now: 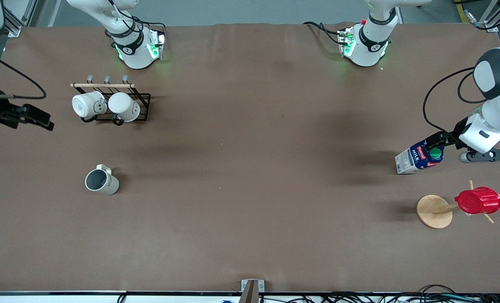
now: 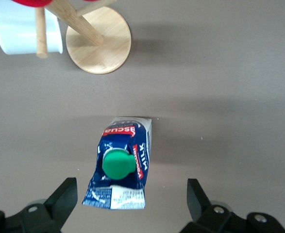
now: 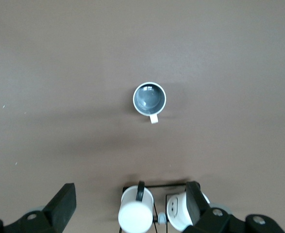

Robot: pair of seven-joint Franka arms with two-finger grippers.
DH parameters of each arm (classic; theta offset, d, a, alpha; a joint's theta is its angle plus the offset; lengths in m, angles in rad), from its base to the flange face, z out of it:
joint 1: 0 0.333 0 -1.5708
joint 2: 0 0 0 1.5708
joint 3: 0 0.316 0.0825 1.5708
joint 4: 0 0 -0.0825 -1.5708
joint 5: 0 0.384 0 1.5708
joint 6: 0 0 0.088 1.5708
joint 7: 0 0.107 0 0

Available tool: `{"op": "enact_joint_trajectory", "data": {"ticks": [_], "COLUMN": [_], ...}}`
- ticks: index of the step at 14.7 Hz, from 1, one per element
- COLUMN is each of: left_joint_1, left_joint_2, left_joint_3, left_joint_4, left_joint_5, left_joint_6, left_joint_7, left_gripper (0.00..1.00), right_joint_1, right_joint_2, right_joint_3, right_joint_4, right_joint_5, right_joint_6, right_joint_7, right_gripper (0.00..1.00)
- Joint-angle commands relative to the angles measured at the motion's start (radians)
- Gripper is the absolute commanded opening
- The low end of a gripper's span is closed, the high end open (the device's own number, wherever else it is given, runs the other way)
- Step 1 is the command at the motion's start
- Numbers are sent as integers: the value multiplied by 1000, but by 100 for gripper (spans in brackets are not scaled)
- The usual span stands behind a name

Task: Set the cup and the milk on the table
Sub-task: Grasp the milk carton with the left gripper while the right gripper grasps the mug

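Note:
The milk should go on the tabletop beside the cup (image 1: 101, 182), so the robot's left gripper should next grab the carton by its green-capped top (image 1: 435, 152).
The cup (image 1: 101, 182), cream-beige with a grey inside, stands upright on the brown table (image 1: 250, 168) toward the right arm's end; it also shows in the right wrist view (image 3: 149, 99). The milk (image 1: 420, 158), a blue-and-white carton with a green cap, stands on the table toward the left arm's end. My left gripper (image 1: 438, 141) is open just above the milk (image 2: 125, 165), a finger (image 2: 64, 194) on each side, not touching it. My right gripper (image 1: 43, 118) is open and empty (image 3: 130, 194), high over the table beside the mug rack.
A black wire rack (image 1: 142, 107) with two white dark-handled mugs (image 1: 107, 105) stands farther from the front camera than the cup. A wooden peg stand (image 1: 434, 211) carrying a red ribbed cup (image 1: 477, 200) stands nearer the front camera than the milk.

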Motion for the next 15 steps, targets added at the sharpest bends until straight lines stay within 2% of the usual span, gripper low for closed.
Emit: {"op": "enact_joint_trajectory", "data": {"ticks": [1,5,9,15], "left_joint_1": [0,0,12,12], "left_joint_2": [16,51,83,109], "left_joint_3": [16,18,18,19], "left_joint_4": [2,0,-3,-26], "left_joint_5": [14,27,27,27], "left_joint_6": [24,55,91,115], "left_joint_7": [5,6,6,6], "left_gripper": [99,99,99,98], "right_joint_1": [-8,-13,-19,-19], "right_joint_2": [44,96,234,336], "right_joint_3": [5,-13,-70,-76], "right_joint_4": [-63,-236,-264,-334], "right_joint_5": [-11,-11,-11,-12], "right_joint_6": [105,348,524,750], "right_joint_7": [-40,-178,-349,-407], "right_gripper": [100,100,100,100]}}
